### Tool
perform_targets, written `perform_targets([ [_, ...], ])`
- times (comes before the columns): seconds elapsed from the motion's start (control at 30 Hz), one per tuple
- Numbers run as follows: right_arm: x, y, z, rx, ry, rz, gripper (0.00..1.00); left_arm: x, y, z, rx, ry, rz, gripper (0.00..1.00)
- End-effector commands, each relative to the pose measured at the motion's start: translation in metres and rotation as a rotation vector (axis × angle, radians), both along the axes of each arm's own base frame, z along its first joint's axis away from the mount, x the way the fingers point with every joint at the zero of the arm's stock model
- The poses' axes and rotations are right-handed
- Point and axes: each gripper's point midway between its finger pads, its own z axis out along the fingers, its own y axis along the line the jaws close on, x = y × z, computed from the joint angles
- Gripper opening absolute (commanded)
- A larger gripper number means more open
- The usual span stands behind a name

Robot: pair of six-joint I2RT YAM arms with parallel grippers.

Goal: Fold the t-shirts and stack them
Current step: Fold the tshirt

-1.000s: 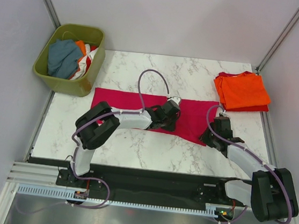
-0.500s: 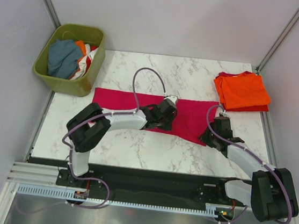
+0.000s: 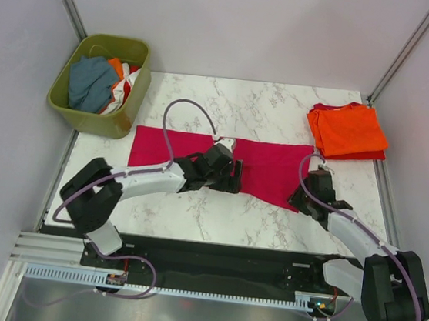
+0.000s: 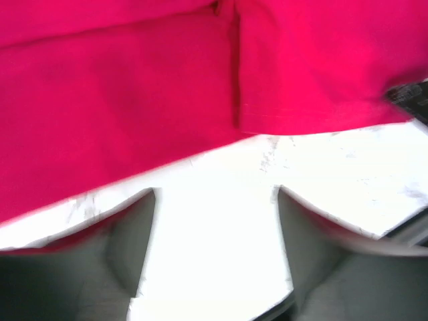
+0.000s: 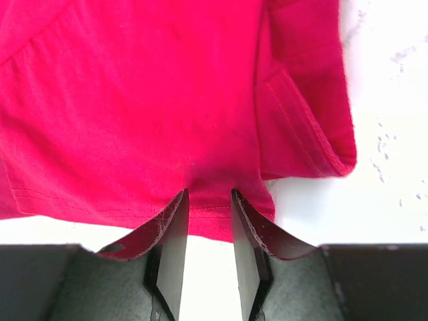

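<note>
My left gripper presses down on the magenta-pink t-shirt's basket-side end next, fingers closed on top, to turn the t-shirt lengthwise for folding.
A magenta-pink t-shirt lies folded into a long strip across the middle of the table. My left gripper hovers at the strip's near edge. In the left wrist view it is open wide over bare marble, with the shirt just beyond its fingertips. My right gripper sits at the strip's near right corner. Its fingers stand slightly apart, straddling the shirt's hem, which lies loose between them. Folded orange t-shirts rest on a red one at the back right.
An olive-green basket stands at the back left corner with blue-grey and orange clothes in it. Grey walls close in both sides. The marble table ends at a black rail by the arm bases.
My left gripper has opened, let go of the magenta shirt and drawn back left toward the near edge. The right gripper's jaws have spread a little at the hem.
</note>
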Motion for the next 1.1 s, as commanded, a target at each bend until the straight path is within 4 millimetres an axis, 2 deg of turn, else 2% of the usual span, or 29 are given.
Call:
perform_targets([
  [0.0, -0.013, -0.011, -0.007, -0.044, 0.027, -0.031, 0.40, 0.005, 0.008, 0.054, -0.114, -0.095, 0.081, 0.86],
  [0.07, -0.014, -0.012, -0.005, -0.038, 0.015, -0.036, 0.41, 0.002, 0.015, 0.070, -0.147, -0.124, 0.096, 0.91],
  [0.1, -0.013, -0.012, -0.004, -0.036, 0.008, -0.039, 0.41, 0.000, 0.017, 0.076, -0.163, -0.129, 0.104, 1.00],
  [0.23, -0.012, -0.013, 0.001, -0.031, -0.023, -0.049, 0.43, -0.009, 0.029, 0.094, -0.223, -0.127, 0.150, 1.00],
  [0.37, -0.010, -0.017, 0.011, -0.036, -0.075, -0.068, 0.51, -0.025, 0.037, 0.101, -0.248, -0.116, 0.117, 1.00],
  [0.4, -0.009, -0.018, 0.013, -0.042, -0.085, -0.074, 0.54, -0.030, 0.038, 0.110, -0.272, -0.126, 0.098, 1.00],
  [0.43, -0.008, -0.018, 0.015, -0.044, -0.093, -0.066, 0.54, -0.033, 0.041, 0.114, -0.287, -0.127, 0.102, 1.00],
  [0.47, -0.007, -0.017, 0.014, -0.048, -0.083, -0.062, 0.54, -0.037, 0.046, 0.107, -0.284, -0.116, 0.110, 1.00],
  [0.5, -0.007, -0.013, 0.013, -0.057, -0.074, -0.037, 0.54, -0.040, 0.052, 0.122, -0.326, -0.140, 0.124, 1.00],
  [0.53, -0.005, -0.010, 0.011, -0.061, -0.057, -0.019, 0.54, -0.043, 0.056, 0.118, -0.327, -0.139, 0.131, 1.00],
  [0.67, -0.004, -0.005, 0.012, -0.053, -0.057, 0.016, 0.53, -0.048, 0.068, 0.135, -0.396, -0.189, 0.153, 1.00],
  [0.77, 0.001, -0.005, 0.022, -0.058, -0.118, 0.024, 0.53, -0.048, 0.074, 0.144, -0.411, -0.249, 0.146, 1.00],
  [0.83, 0.003, -0.004, 0.027, -0.052, -0.140, 0.029, 0.53, -0.042, 0.088, 0.138, -0.348, -0.263, 0.198, 1.00],
  [1.0, 0.001, 0.000, 0.026, -0.043, -0.128, 0.056, 0.54, -0.017, 0.124, 0.125, -0.168, -0.292, 0.342, 1.00],
  [1.03, 0.001, 0.000, 0.025, -0.044, -0.119, 0.057, 0.53, -0.007, 0.134, 0.125, -0.155, -0.295, 0.378, 1.00],
  [1.07, 0.003, 0.001, 0.027, -0.043, -0.122, 0.059, 0.53, -0.002, 0.133, 0.121, -0.158, -0.273, 0.368, 1.00],
])
